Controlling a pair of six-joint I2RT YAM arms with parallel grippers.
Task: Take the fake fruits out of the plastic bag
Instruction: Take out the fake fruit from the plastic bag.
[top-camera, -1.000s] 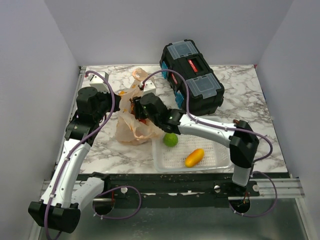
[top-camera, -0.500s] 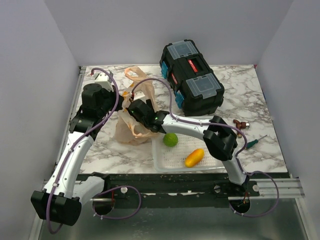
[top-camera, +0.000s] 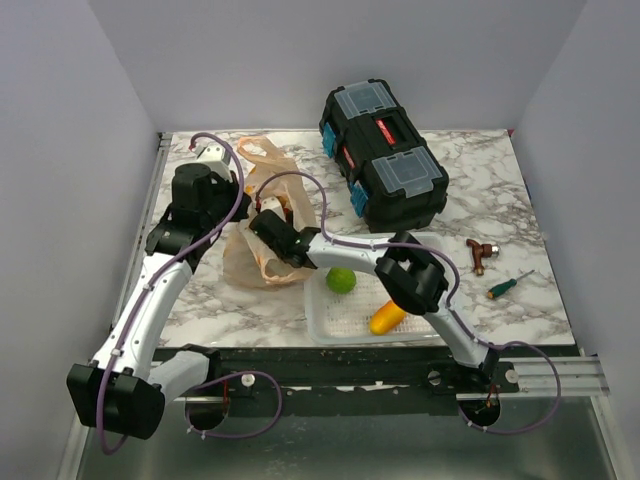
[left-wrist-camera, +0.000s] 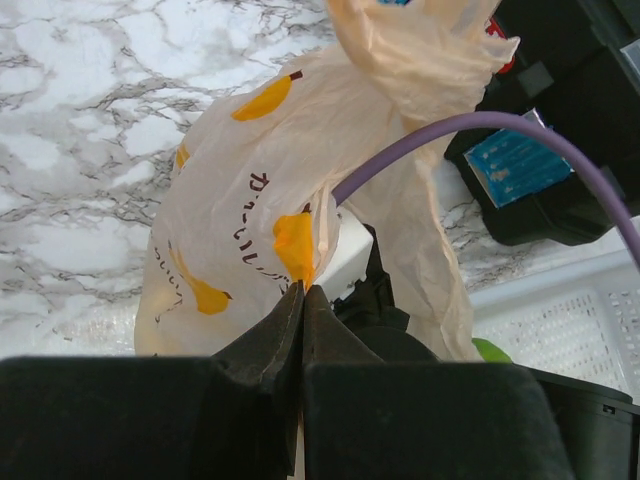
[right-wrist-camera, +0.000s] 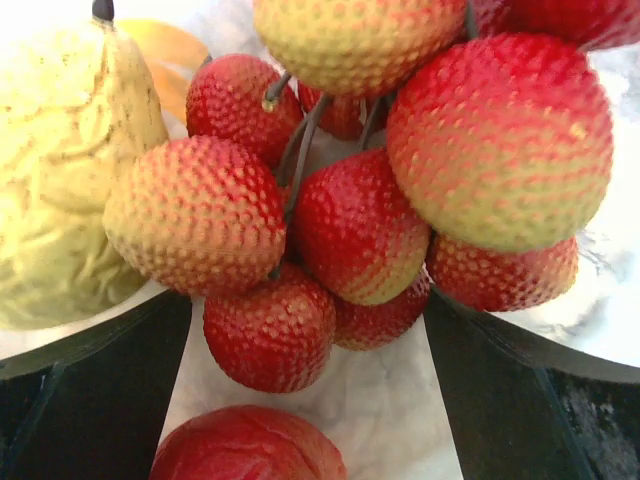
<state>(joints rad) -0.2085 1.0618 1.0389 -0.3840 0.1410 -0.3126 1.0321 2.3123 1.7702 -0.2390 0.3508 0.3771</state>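
The lower berries of the red bunch are between my right gripper's fingers, and the yellow lemon-like fruit (right-wrist-camera: 60, 170) is outside them. My right gripper should close now, because it would hold the berries.
The peach-tan plastic bag (top-camera: 250, 262) lies at the table's left and fills the left wrist view (left-wrist-camera: 250, 190). My left gripper (top-camera: 240, 198) is shut on a fold of its rim (left-wrist-camera: 302, 290) and holds the mouth up. My right gripper (top-camera: 272, 232) is inside the bag, jaws open wide (right-wrist-camera: 305, 315). Between its fingers (right-wrist-camera: 90, 400) hangs the bunch of red berries (right-wrist-camera: 340, 200), and I cannot tell if they touch it. The yellow lemon-like fruit (right-wrist-camera: 60, 170) lies to the left of the bunch. The red round fruit (right-wrist-camera: 250, 445) lies below it.
A white mesh basket (top-camera: 430, 305) at the front holds a green lime-like ball (top-camera: 341, 279) and an orange mango-like fruit (top-camera: 388, 315). A black toolbox (top-camera: 385, 155) stands behind. A brown fitting (top-camera: 480, 250) and a green screwdriver (top-camera: 508, 284) lie at the right.
My right arm has folded leftwards and pushed its gripper deeper into the bag. My left gripper has moved down a little, lowering the bag's rim.
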